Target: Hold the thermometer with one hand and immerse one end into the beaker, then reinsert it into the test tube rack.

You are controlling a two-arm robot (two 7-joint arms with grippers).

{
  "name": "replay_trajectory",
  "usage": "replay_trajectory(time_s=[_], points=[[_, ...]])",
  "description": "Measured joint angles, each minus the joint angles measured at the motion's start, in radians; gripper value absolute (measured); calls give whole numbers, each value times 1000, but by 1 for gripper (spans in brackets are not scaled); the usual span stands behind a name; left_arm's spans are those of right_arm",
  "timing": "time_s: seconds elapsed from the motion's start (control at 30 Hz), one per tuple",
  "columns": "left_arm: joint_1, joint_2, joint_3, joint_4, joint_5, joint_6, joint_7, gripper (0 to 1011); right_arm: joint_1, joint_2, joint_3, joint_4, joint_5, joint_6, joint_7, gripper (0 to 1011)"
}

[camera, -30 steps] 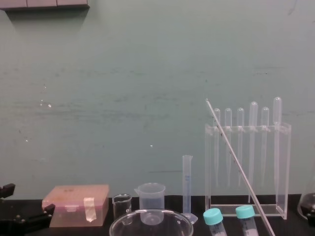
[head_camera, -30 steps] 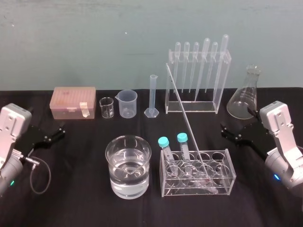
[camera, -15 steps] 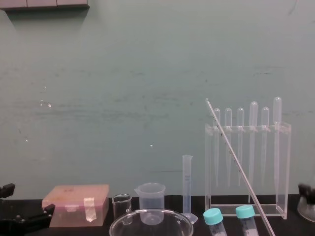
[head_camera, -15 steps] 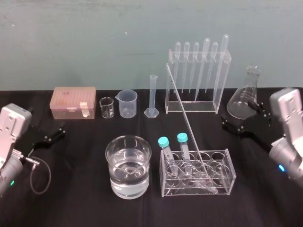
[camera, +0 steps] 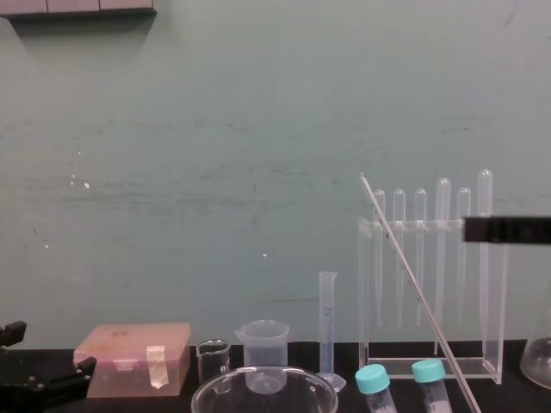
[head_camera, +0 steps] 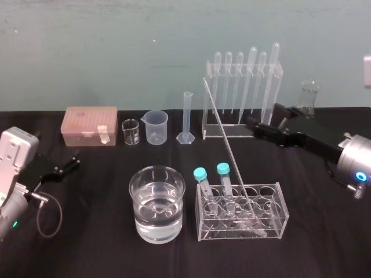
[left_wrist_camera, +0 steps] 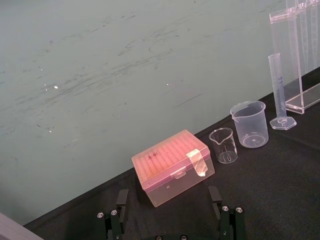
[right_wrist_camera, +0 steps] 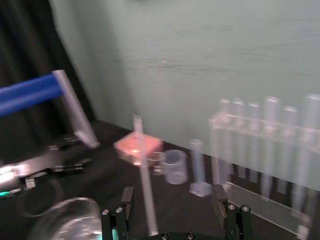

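Observation:
I need to grab the thermometer with my right gripper next, by its stem near its top end [camera: 399, 247], to dip one end of the thermometer in the beaker [camera: 264, 394].
The thermometer, long and thin, leans up and to the left with its lower end in the low clear test tube rack [head_camera: 279, 208] at front centre. In the chest view, the thermometer crosses in front of the pipettes. The beaker [head_camera: 156, 202], wide and holding water, stands left of the rack. My right gripper [head_camera: 261, 123] is open, raised, and reaches in from the right, a short way right of the thermometer. In the right wrist view, the thermometer appears blurred ahead of the gripper's spread fingers. My left gripper [head_camera: 69, 164] rests open at far left.
Along the back stand a pink box [head_camera: 91, 125], a small glass beaker [head_camera: 130, 132], a plastic spouted beaker [head_camera: 156, 126], a graduated cylinder [head_camera: 186, 117], a tall acrylic stand of pipettes [head_camera: 240, 98] and a flask [head_camera: 309, 94]. Two blue-capped tubes [head_camera: 200, 174] sit in the low rack.
My right arm has lifted from the table beside the flask and swung left, in front of the pipette stand, toward the thermometer. It stays open. The left arm has not moved.

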Motion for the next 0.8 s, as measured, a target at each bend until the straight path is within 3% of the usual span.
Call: replay_trajectory(time_s=[0.23,0.53,0.8], points=[[0,0,0,0,0,0,0,1008,103,5,-80,18,7,49,67,1002],[0,0,0,0,0,0,0,1008,256,-57,-207,121,-52,114,46,1003],[0,0,0,0,0,0,0,1008,319,-88,-263,171,-89,127,33,1003]])
